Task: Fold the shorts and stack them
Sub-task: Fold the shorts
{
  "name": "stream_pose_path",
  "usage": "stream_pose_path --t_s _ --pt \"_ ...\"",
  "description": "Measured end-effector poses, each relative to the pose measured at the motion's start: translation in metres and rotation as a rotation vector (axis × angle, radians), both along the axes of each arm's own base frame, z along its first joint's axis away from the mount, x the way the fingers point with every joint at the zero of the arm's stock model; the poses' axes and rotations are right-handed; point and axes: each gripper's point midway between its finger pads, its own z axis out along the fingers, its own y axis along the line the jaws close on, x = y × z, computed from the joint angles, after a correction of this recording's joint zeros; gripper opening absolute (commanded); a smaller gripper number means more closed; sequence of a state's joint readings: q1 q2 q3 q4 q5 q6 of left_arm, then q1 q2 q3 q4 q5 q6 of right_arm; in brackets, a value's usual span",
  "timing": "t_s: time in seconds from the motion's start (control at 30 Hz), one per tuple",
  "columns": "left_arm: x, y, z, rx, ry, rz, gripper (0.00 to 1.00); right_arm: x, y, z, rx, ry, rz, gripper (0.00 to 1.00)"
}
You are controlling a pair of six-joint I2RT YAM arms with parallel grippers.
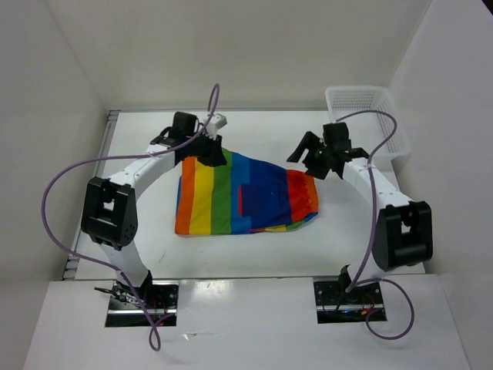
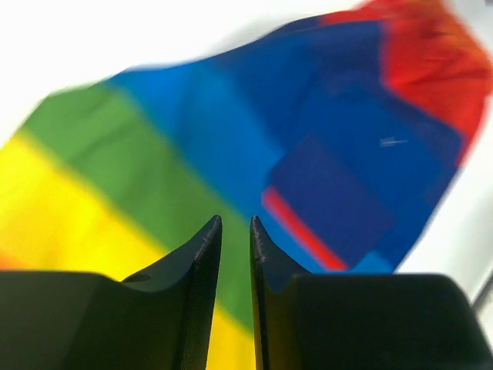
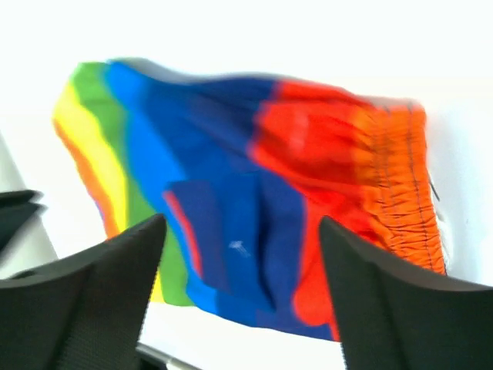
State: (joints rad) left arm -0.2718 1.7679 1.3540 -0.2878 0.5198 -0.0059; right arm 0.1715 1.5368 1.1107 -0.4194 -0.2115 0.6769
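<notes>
I should next grab the shorts (image 1: 246,196) by the gathered orange waistband (image 1: 311,191) with my right gripper. Then I can fold the waistband end over toward the orange and yellow stripes.
The rainbow-striped shorts (image 1: 246,196) lie flat on the white table, orange and yellow stripes at the left, the red and orange gathered waistband at the right. They also show in the left wrist view (image 2: 231,123) and the right wrist view (image 3: 254,177). My left gripper (image 1: 215,157) hovers over the shorts' far left edge. Its jaws (image 2: 235,221) are nearly together with a thin slit and hold nothing. My right gripper (image 1: 306,158) is wide open and empty (image 3: 240,220) above the shorts' far right end. No drawstring shows.
A white mesh basket (image 1: 362,116) stands at the back right corner, just behind the right arm. White walls enclose the table on the left, back and right. Bare table (image 1: 254,254) lies in front of the shorts.
</notes>
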Motion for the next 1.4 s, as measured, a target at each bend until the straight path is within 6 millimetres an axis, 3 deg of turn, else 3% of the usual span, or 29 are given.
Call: stream_pose_path --t_s 0.1,0.17,0.33,0.5,0.63,0.73,0.93,1.1,1.33,1.4 --pt "-0.01 -0.044 0.003 -0.021 -0.026 -0.105 0.28 0.005 -0.004 0.038 0.002 -0.108 -0.01 0.96" --pt "-0.02 -0.07 -0.01 -0.025 -0.005 -0.171 0.28 0.003 -0.008 0.044 0.002 -0.124 -0.015 0.96" --pt "-0.039 -0.103 -0.056 0.013 0.094 -0.248 0.28 -0.011 -0.037 0.015 -0.012 -0.043 -0.077 0.97" --pt "-0.047 -0.118 -0.073 0.033 0.121 -0.281 0.28 -0.025 -0.071 -0.008 0.002 0.033 -0.146 0.98" --pt "-0.048 -0.124 -0.079 0.042 0.123 -0.289 0.25 -0.027 -0.074 -0.018 0.038 0.065 -0.128 1.0" --pt "-0.048 -0.124 -0.09 0.059 0.135 -0.283 0.25 -0.03 -0.067 -0.039 0.068 0.116 -0.093 1.0" --pt "-0.058 -0.115 -0.119 0.087 0.192 -0.275 0.25 -0.055 -0.059 -0.083 0.108 0.245 -0.072 0.98" --pt "-0.058 -0.116 -0.119 0.076 0.187 -0.28 0.25 -0.061 -0.053 -0.097 0.149 0.287 -0.088 0.98" --pt "-0.058 -0.117 -0.119 0.073 0.187 -0.283 0.25 -0.063 -0.048 -0.099 0.199 0.271 -0.121 0.82" --pt "-0.058 -0.117 -0.119 0.072 0.187 -0.283 0.25 -0.063 -0.044 -0.101 0.206 0.269 -0.12 0.68"
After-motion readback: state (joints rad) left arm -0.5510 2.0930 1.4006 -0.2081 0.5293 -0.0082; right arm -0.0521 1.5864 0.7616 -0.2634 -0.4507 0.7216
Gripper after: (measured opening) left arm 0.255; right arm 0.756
